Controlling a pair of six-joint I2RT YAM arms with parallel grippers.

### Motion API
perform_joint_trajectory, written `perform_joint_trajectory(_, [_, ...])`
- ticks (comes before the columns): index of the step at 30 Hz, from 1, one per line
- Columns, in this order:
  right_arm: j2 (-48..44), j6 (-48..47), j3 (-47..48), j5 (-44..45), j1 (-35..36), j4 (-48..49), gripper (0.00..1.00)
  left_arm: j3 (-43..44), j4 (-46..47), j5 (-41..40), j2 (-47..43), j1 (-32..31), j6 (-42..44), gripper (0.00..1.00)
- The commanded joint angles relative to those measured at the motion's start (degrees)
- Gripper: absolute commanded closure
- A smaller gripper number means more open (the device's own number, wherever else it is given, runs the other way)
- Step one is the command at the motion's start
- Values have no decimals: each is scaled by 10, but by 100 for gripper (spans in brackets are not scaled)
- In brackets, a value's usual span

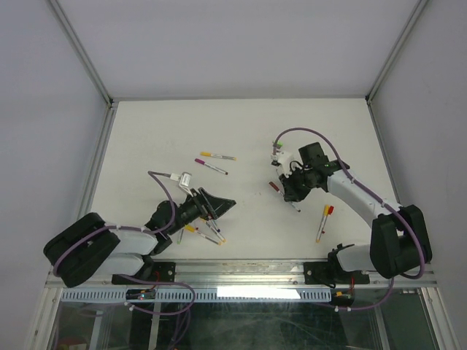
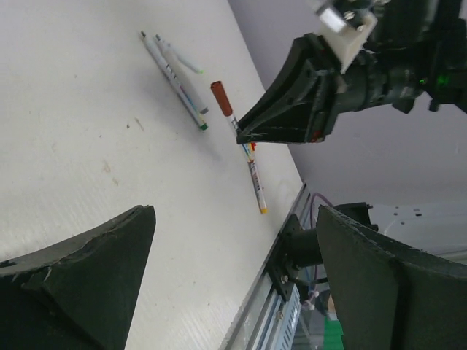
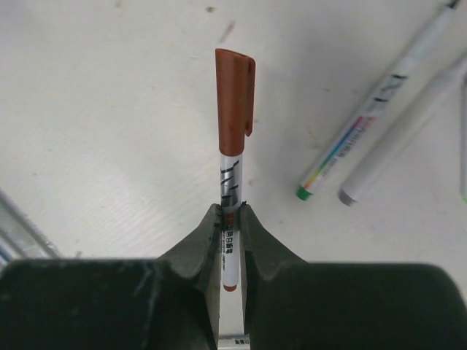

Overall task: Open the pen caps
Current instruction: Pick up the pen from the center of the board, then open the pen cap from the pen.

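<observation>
To pull the pen cap open, my left gripper next needs to grab the brown-red cap (image 1: 274, 187) (image 2: 221, 98), leaving the white body of the pen in my right gripper.
My right gripper (image 1: 286, 191) (image 3: 231, 211) is shut on the white barrel of a pen and holds it just above the table. The pen's brown-red cap (image 3: 235, 102) (image 1: 273, 187) is on and sticks out beyond the fingertips. The left wrist view shows the same cap (image 2: 221, 98) and the right gripper (image 2: 292, 109). My left gripper (image 1: 222, 204) (image 2: 235, 215) is open wide and empty. It points at the held pen from the left, with a gap between them.
Two pens (image 1: 215, 161) lie at mid-table behind the left gripper. A few pens (image 1: 206, 233) lie under the left arm. Two pens (image 1: 325, 220) with red and yellow caps lie right of centre. Uncapped pens (image 3: 365, 131) (image 2: 175, 73) lie beside the right gripper.
</observation>
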Motion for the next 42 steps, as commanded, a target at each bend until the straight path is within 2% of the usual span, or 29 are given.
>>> perform_joint_trajectory(1, [-20,-13,12,-109,25,3,100,20,124,-95,83,-45,-27,7])
perform_joint_trajectory(9, [-15,-5,16,-166,46,25,100,102,300,-174,302,-101,-64,10])
perform_joint_trajectory(14, [-12,-1,15,-163,50,29,100,152,355,-234,381,-122,-70,15])
perform_joint_trajectory(19, [-16,3,12,-151,54,35,100,183,333,-288,401,-141,-76,19])
perform_joint_trajectory(26, [-7,6,13,-138,65,36,100,220,293,-305,403,-155,-78,22])
perform_joint_trajectory(29, [-9,6,12,-133,69,37,100,233,280,-303,407,-156,-81,30])
perform_joint_trajectory(32, [-9,6,11,-129,70,39,100,241,271,-295,410,-157,-88,43])
perform_joint_trajectory(36, [-7,7,10,-124,71,40,100,244,270,-286,412,-160,-95,55])
perform_joint_trajectory(42, [-3,7,11,-116,75,41,100,245,262,-283,416,-171,-110,62])
